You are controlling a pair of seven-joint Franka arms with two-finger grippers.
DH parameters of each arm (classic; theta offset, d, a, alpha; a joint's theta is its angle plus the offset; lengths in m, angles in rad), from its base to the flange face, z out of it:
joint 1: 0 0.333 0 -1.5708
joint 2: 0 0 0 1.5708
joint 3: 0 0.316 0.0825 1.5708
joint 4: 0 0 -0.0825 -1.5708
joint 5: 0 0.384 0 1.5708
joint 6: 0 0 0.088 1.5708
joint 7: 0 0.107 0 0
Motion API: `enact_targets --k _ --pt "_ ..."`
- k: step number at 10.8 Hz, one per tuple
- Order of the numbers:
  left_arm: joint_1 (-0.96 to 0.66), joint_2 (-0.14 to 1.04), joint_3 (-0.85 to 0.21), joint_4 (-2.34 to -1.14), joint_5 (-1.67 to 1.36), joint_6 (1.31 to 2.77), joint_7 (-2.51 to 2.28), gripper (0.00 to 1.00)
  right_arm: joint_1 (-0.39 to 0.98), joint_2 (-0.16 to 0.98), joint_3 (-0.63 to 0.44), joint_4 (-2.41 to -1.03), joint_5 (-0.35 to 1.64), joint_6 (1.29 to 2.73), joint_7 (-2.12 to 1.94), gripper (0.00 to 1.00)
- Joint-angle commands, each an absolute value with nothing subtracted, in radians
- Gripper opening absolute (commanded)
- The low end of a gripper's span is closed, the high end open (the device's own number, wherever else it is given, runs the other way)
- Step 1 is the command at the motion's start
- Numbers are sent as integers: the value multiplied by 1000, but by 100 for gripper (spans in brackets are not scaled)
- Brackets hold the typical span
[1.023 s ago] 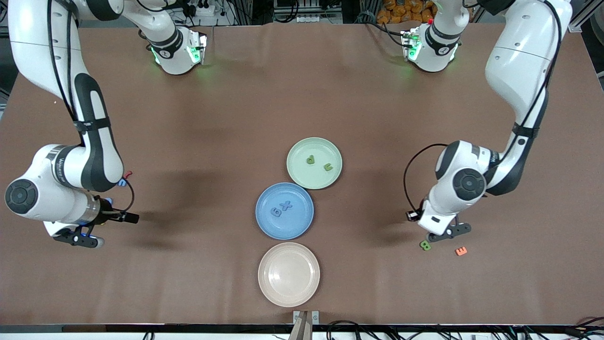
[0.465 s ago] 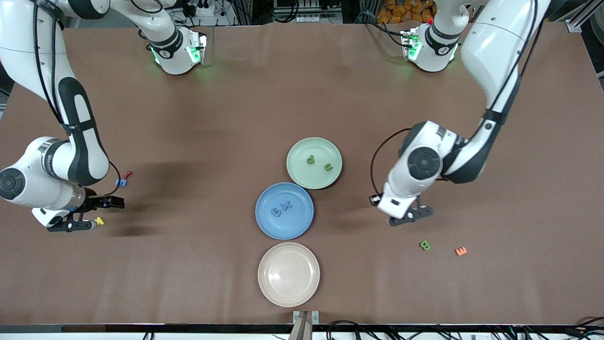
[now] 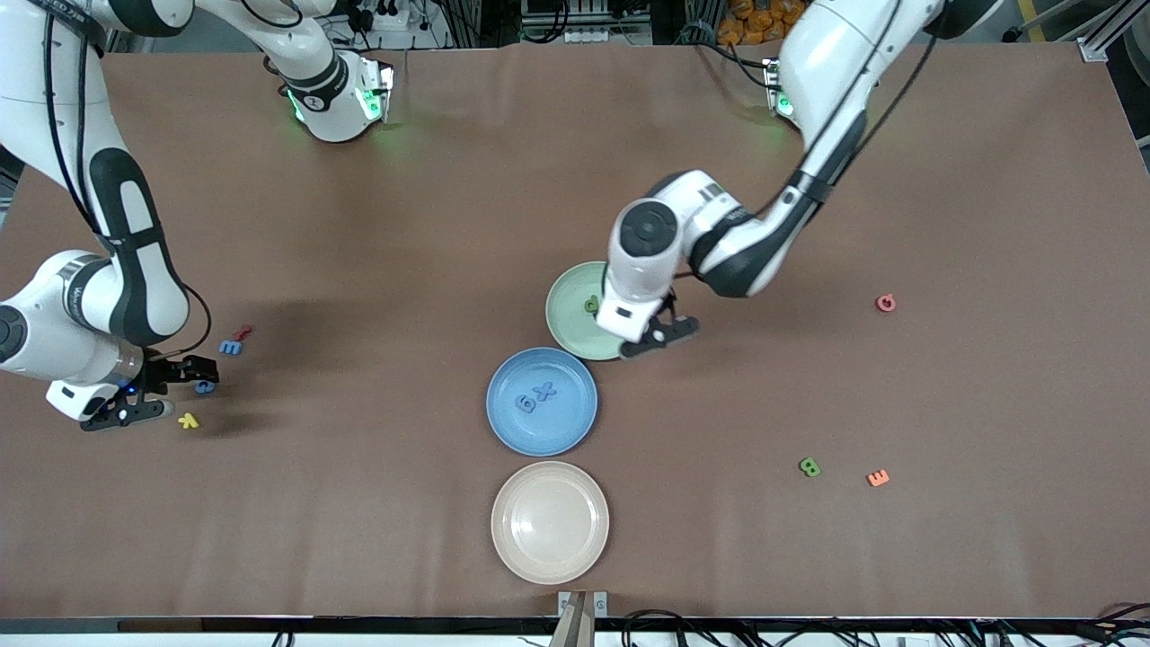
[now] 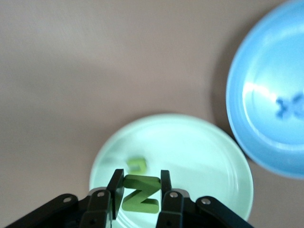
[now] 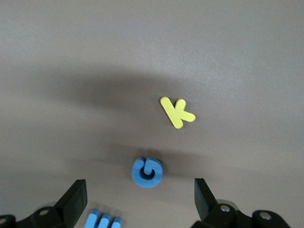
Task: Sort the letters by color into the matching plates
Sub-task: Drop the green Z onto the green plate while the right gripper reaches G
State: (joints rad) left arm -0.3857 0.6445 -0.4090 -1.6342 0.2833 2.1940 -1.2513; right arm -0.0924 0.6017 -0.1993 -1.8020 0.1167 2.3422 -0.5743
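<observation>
My right gripper's fingers stop above the blue letter G in the right wrist view, so the gripper moves lower, before it closes on the letter.
My left gripper (image 3: 660, 334) hangs over the rim of the pale green plate (image 3: 570, 310), shut on a green letter Z (image 4: 140, 194). In the left wrist view the green plate (image 4: 199, 156) lies right below, with another green letter (image 4: 137, 165) in it. The blue plate (image 3: 561, 422) holds two blue letters (image 3: 537, 395). My right gripper (image 3: 184, 391) is open, low at the right arm's end of the table, and a blue letter G (image 5: 147, 172) lies just ahead of its jaws. A yellow K (image 5: 177, 112) and a blue ridged letter (image 5: 102, 221) lie close by.
An empty cream plate (image 3: 550, 522) sits nearest the front camera, in line with the other two. A green B (image 3: 809, 467), an orange E (image 3: 878, 478) and a red letter (image 3: 886, 304) lie toward the left arm's end. A small red piece (image 3: 243, 332) lies beside the blue letters.
My left arm has swung from the green B and orange E to the green plate, carrying the Z. My right gripper has drifted outward, uncovering the yellow K and blue G.
</observation>
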Motion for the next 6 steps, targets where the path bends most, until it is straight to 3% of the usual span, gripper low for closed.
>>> enact_targets --k 1,4,5,6 --pt "-440 655 -396 -1635 265 2183 -1327 0 -126 569 -179 -1881 104 2419 -606 100" --pt "-451 660 -396 -1641 265 2181 -1339 3 -130 581 -178 -1916 104 2499 -604 100" --pt "-446 660 -396 -1641 276 2181 -1327 99 -130 586 -176 -1925 104 2520 -604 100" --pt "-452 657 -393 -1641 279 2181 -1325 100 -130 591 -176 -1937 104 2546 -604 100"
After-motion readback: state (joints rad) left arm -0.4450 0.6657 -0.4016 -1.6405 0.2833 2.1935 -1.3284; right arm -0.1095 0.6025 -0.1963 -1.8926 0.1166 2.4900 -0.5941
